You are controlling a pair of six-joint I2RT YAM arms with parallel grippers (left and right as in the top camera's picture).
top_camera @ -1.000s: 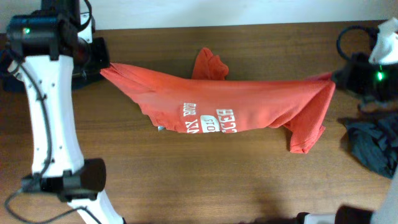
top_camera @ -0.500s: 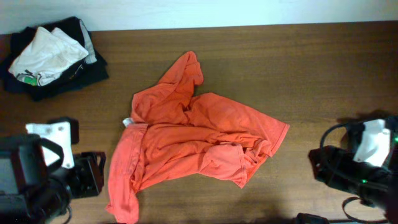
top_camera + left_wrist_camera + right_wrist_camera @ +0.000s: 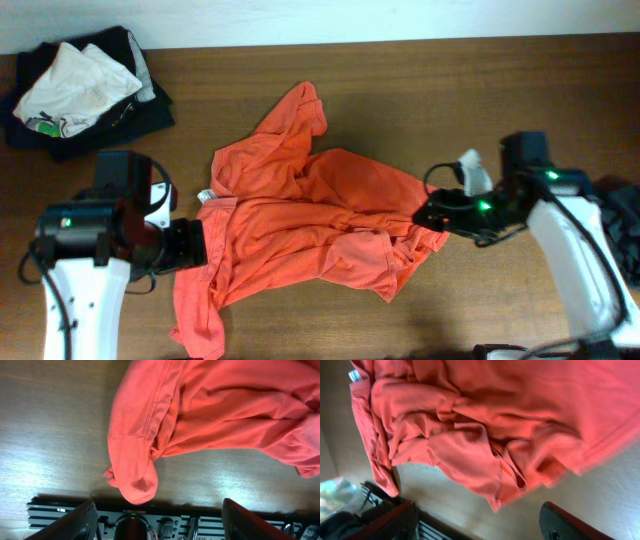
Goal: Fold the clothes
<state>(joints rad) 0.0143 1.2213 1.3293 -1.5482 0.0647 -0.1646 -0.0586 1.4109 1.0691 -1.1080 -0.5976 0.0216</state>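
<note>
I need to spread the T-shirt for folding, so next my right gripper needs to grab the orange-red T-shirt (image 3: 320,225) by the loose edge at its bunched corner (image 3: 391,286).
The clothes are chiefly an orange-red T-shirt (image 3: 320,225) lying crumpled in the middle of the wooden table. My left gripper (image 3: 192,246) sits at its left edge, jaws open and empty. In the left wrist view a sleeve tip (image 3: 134,477) lies just ahead of the open left gripper (image 3: 159,505). My right gripper (image 3: 430,214) is at the shirt's right corner, also open. In the right wrist view the bunched shirt (image 3: 485,425) lies ahead of the open right gripper (image 3: 477,510), with bare table between its fingers. A dark charcoal garment (image 3: 624,212) shows at the right edge.
A pile of black and white garments (image 3: 75,88) sits at the table's back left corner. The table's far edge (image 3: 400,42) meets a pale wall. Bare wood shows in front of the shirt and at the back right.
A second ago the shirt hung stretched between both shut grippers. Both have let go and opened, the shirt lies crumpled, and both arms have moved in to its edges.
</note>
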